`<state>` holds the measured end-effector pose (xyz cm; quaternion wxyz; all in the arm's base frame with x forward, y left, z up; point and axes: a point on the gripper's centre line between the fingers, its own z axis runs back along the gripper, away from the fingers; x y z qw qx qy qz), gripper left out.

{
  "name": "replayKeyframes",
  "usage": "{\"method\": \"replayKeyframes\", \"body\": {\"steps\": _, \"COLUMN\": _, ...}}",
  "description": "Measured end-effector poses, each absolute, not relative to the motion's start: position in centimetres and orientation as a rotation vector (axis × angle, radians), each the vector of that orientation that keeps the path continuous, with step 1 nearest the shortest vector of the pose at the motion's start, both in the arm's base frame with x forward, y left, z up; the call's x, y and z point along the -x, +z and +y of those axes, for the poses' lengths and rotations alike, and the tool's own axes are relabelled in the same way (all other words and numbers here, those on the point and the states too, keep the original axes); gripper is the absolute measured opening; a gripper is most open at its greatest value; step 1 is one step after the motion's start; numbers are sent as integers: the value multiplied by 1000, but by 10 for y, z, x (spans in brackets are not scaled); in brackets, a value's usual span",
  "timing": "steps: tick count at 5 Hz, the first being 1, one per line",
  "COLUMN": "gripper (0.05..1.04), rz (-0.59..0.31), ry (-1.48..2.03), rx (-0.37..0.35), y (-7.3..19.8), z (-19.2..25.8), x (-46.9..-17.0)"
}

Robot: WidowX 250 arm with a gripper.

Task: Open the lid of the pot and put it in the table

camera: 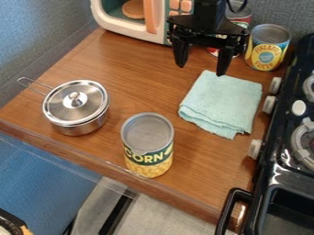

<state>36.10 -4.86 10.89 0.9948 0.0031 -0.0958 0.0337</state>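
The gripper grabs the lid's small round knob at its centre next, since the lid spreads wide and flat over the pot.
The black gripper hangs at the top of the view, right of centre, above the back part of the table and the far edge of the folded cloth. Its two fingers point down, spread apart, with nothing held between them. A silver metal pot stands on the wooden table at the left, its wire handle pointing to the upper left. The shiny lid rests on top of the pot, with a round knob at its centre. The gripper is well to the right of the pot and behind it.
A corn can stands near the front edge. A light green cloth lies right of centre. At the back are a toy microwave, a pineapple can and another can partly behind the gripper. A black stove borders the right side.
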Motion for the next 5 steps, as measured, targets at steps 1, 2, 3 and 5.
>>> {"method": "replayKeyframes", "body": {"steps": 1, "gripper": 999, "rz": -165, "ry": 72, "rx": -10, "y": 99, "z": -49, "x": -360}}
{"method": "replayKeyframes", "body": {"steps": 2, "gripper": 999, "rz": -146, "ry": 156, "rx": -15, "y": 92, "z": -25, "x": -357}}
{"method": "replayKeyframes", "body": {"steps": 3, "gripper": 999, "rz": -183, "ry": 202, "rx": -22, "y": 96, "z": -1, "x": -352}}
{"method": "replayKeyframes", "body": {"steps": 5, "gripper": 999, "rz": -196, "ry": 116, "rx": -72, "y": 88, "z": 45, "x": -348}}
